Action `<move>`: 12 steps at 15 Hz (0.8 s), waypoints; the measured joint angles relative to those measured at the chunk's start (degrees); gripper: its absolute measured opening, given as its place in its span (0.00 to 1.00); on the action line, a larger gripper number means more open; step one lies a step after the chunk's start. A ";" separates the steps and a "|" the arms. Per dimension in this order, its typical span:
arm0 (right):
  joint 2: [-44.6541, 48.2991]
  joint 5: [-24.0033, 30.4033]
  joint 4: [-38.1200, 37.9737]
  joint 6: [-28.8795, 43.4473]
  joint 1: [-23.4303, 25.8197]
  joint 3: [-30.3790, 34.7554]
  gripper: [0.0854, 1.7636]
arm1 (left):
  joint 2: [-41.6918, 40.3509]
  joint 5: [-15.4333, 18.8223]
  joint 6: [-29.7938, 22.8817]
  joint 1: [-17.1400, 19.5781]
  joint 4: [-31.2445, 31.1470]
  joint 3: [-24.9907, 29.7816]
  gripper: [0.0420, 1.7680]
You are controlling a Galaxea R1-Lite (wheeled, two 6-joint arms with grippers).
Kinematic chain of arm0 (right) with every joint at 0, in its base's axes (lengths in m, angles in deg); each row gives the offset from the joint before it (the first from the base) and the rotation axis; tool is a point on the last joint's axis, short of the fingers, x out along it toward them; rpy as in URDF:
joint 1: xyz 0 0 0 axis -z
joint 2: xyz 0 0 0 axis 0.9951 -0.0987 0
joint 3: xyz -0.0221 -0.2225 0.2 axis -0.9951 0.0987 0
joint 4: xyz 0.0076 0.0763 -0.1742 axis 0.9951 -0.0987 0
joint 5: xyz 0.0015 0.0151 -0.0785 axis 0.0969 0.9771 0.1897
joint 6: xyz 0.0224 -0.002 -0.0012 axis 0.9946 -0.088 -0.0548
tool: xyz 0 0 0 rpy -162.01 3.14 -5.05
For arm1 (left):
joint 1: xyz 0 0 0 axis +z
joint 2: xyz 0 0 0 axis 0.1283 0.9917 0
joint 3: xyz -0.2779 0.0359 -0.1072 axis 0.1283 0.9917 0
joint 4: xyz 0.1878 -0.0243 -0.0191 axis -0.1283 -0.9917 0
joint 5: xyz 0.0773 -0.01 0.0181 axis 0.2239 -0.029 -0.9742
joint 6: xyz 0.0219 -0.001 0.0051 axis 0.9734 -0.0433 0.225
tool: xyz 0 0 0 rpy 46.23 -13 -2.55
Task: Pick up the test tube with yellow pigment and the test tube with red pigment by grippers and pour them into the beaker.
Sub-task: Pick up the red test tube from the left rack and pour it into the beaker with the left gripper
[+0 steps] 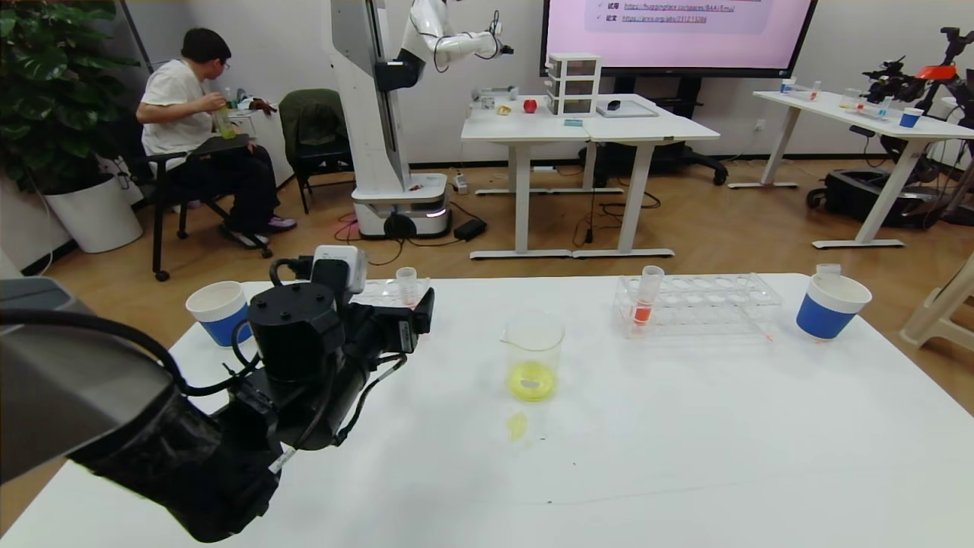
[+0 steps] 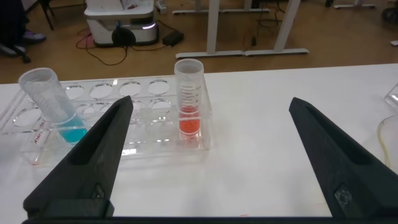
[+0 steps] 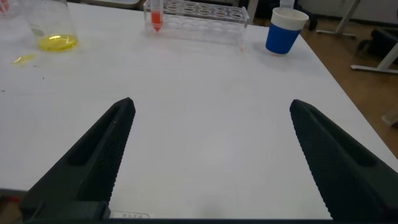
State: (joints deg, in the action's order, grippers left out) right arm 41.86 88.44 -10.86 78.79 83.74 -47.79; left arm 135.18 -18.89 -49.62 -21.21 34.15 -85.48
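Note:
The left gripper grabs the clear test tube by its bare upper part under the test tube's rim (image 1: pixel 407 289) (image 2: pixel 189 91) next, since the rack closes around the test tube's lower half.
The beaker (image 1: pixel 533 346) stands mid-table with yellow liquid in its bottom; it also shows in the right wrist view (image 3: pixel 53 25). No test tube with yellow pigment is in view. A test tube with red pigment (image 1: pixel 647 295) stands in the right clear rack (image 1: pixel 708 304). Another orange-red tube (image 2: pixel 189 102) stands at the end of the left rack (image 2: pixel 112 118). My left gripper (image 1: pixel 422 308) is open and empty, a short way in front of that tube (image 2: pixel 211 102). My right gripper (image 3: pixel 211 104) is open and empty over bare table at the front right, out of the head view.
A tilted tube with blue liquid (image 2: pixel 55 106) sits in the left rack. Blue-and-white paper cups stand at the far left (image 1: pixel 221 310) and far right (image 1: pixel 831 304). A small yellow spill (image 1: pixel 517 425) lies in front of the beaker.

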 joint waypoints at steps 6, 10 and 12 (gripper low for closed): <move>0.00 -0.02 -0.02 0.00 0.00 0.00 0.98 | 8.77 0.22 0.00 0.57 2.73 -5.13 0.99; 0.00 -0.02 0.00 0.00 0.00 0.00 0.98 | 14.86 0.44 1.34 2.32 2.34 -14.30 0.99; 0.00 0.00 -0.02 0.00 0.00 0.00 0.98 | 17.90 0.57 1.56 3.61 2.43 -17.99 0.99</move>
State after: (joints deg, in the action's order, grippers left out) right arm 41.86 88.44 -10.89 78.79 83.74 -47.79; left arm 153.08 -18.32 -48.06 -17.60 36.57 -103.47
